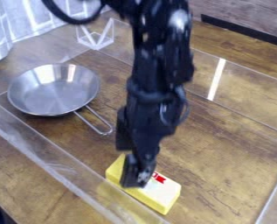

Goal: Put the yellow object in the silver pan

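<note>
The robot should next grab the yellow object with its gripper across its middle (141, 182), to put the object in the silver pan (53, 89).
The yellow object (157, 195) lies on the wooden table near the front edge, its white label with red marks partly showing. My gripper (131, 171) points straight down and hangs open right over the block's left end, its dark fingers covering that part. Whether the fingers touch the block cannot be told through the blur. The silver pan (53, 89) sits empty at the left, with its wire-loop handle (97, 123) pointing toward the block.
A clear plastic wall (41, 157) runs along the front left of the wooden table (234, 131). A small clear wire-like stand (96, 35) is at the back, behind the pan. Striped cloth hangs at the far left.
</note>
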{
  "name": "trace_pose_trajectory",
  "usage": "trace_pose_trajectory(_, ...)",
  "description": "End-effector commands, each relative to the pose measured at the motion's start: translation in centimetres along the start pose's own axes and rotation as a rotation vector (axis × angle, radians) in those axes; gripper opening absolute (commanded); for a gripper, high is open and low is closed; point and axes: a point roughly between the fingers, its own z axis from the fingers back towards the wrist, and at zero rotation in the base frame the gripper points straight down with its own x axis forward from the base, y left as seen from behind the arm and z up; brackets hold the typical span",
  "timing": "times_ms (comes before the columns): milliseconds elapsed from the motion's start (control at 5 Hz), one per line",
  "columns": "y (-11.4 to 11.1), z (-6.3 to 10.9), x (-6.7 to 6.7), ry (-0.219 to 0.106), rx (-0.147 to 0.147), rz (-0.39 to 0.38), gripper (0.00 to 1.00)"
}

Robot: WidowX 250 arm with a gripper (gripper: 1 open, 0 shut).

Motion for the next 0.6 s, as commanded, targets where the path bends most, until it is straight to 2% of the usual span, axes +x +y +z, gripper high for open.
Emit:
trace_pose_trajectory(0,-0.07,-0.53,0.82,-0.016,0.020,-0.015,1.00)
trace_pose_trajectory(400,0.12,-1.24,0.92,-0.023,0.021,-0.006,1.00)
